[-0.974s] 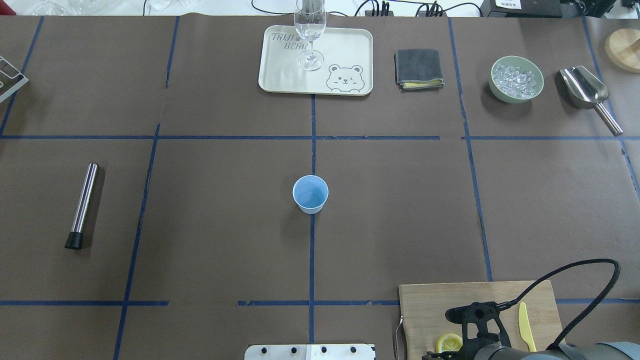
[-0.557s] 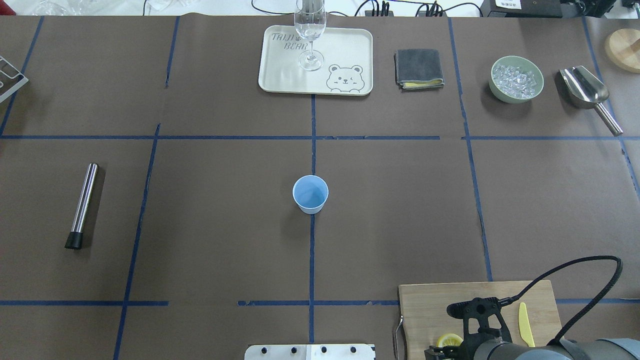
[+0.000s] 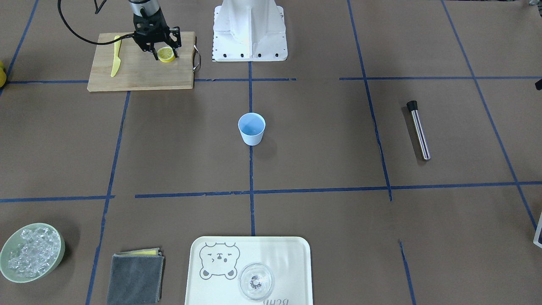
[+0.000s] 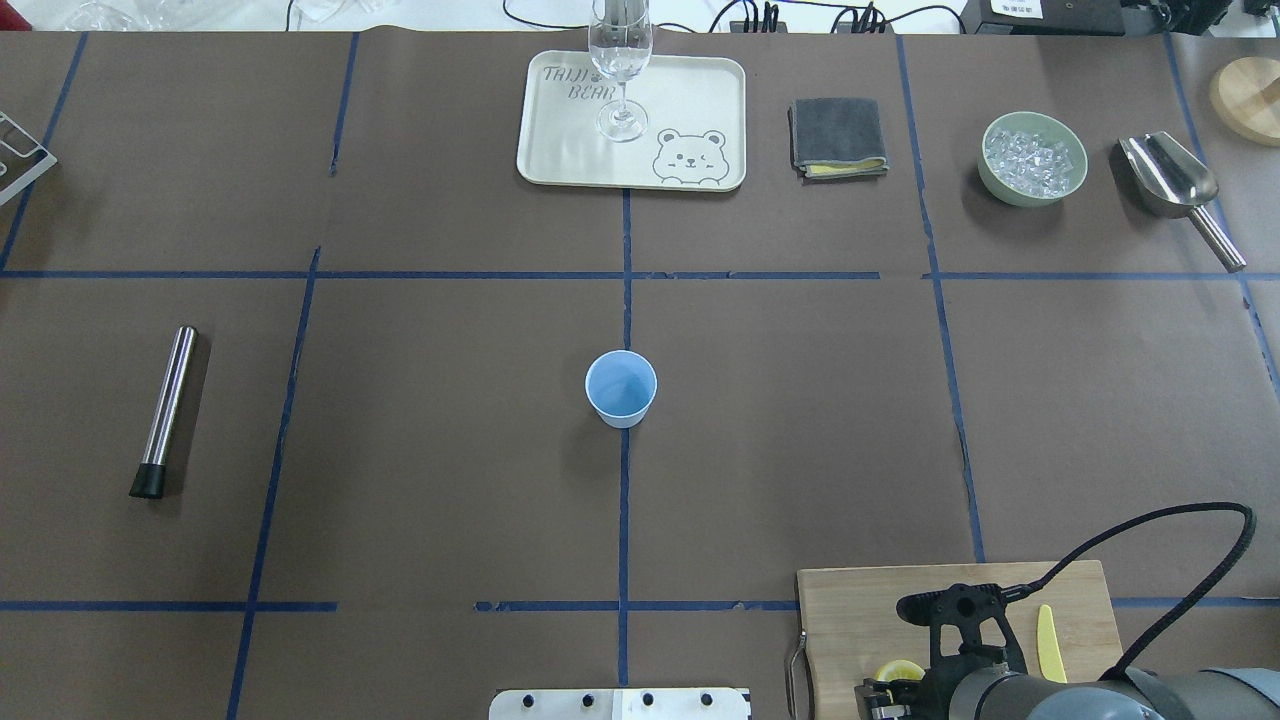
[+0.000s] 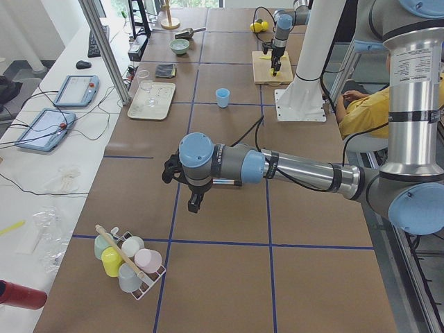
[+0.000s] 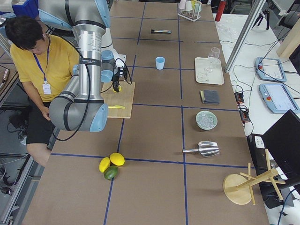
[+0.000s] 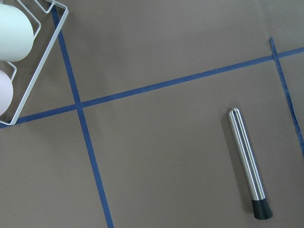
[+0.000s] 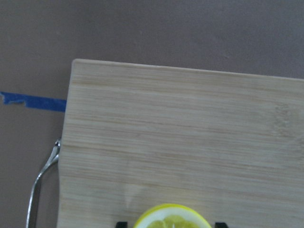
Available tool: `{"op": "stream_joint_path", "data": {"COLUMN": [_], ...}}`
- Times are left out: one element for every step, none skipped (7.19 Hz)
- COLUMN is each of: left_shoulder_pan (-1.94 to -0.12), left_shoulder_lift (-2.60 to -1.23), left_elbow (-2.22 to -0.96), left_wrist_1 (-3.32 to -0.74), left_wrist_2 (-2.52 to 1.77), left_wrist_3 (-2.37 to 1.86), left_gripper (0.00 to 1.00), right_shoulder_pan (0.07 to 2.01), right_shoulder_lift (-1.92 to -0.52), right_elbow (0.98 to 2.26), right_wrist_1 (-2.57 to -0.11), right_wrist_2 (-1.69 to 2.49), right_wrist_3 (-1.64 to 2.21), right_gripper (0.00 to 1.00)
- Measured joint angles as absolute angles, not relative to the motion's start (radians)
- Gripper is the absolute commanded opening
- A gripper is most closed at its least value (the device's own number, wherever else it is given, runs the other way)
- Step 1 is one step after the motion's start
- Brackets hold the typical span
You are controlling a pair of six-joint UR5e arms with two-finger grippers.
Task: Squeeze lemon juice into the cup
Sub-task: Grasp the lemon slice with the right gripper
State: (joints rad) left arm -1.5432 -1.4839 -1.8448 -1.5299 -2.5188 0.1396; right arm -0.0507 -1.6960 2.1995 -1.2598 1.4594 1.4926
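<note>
The lemon slice has its cut side (image 3: 165, 53) up. My right gripper should grab it next across the yellow rind on its sides, to squeeze it.
A lemon slice (image 3: 166, 54) with yellow rind lies flat on the wooden cutting board (image 3: 139, 72) near my base. My right gripper (image 3: 162, 50) is open and low over it, with one finger on each side. In the right wrist view the lemon (image 8: 172, 217) sits at the bottom edge between the two fingertips (image 8: 121, 223). In the overhead view the lemon (image 4: 898, 668) is half hidden by the gripper. The light-blue cup (image 4: 620, 388) stands upright and empty at the table's centre. My left gripper (image 5: 194, 201) hovers far off near the cup rack; I cannot tell whether it is open or shut.
A yellow knife (image 4: 1047, 640) lies on the board to the lemon's right. A steel muddler (image 4: 166, 408) lies at the left. At the far side are a tray (image 4: 690, 100) with a glass (image 4: 620, 60), a grey cloth (image 4: 837, 135), an ice bowl (image 4: 1033, 158) and a scoop (image 4: 1175, 185).
My right gripper has shifted slightly away from my base over the lemon slice, which it now covers more in the overhead view. The cup has not moved.
</note>
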Motion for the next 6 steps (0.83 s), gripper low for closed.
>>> {"op": "stream_joint_path", "data": {"left_shoulder_pan": [-1.543,-1.543,-1.544,-1.545,-1.545,-1.546], "left_shoulder_lift": [-1.482,-1.480,-1.478,-1.477,-1.476,-1.476], "left_elbow": [-1.846,-1.847,-1.848,-1.848,-1.849,-1.849], "left_wrist_1": [-1.530,-1.529,-1.529,-1.529,-1.529,-1.529], "left_wrist_2": [-2.519,-2.519,-2.519,-2.519,-2.519,-2.519], "left_wrist_3": [0.140,0.140,0.140,0.140,0.140,0.140], "left_gripper": [1.00,1.00,1.00,1.00,1.00,1.00], "right_shoulder_pan": [-0.040,-0.034,-0.032,-0.031,-0.031,-0.031], "right_shoulder_lift": [-1.700,-1.704,-1.706,-1.712,-1.728,-1.748], "right_elbow": [2.212,2.226,2.236,2.248,2.268,2.288], "right_wrist_1": [-1.262,-1.265,-1.267,-1.269,-1.270,-1.270], "right_wrist_2": [1.461,1.462,1.463,1.463,1.463,1.463], "right_wrist_3": [1.493,1.493,1.493,1.494,1.494,1.494], "right_gripper": [0.55,0.55,0.55,0.55,0.55,0.55]}}
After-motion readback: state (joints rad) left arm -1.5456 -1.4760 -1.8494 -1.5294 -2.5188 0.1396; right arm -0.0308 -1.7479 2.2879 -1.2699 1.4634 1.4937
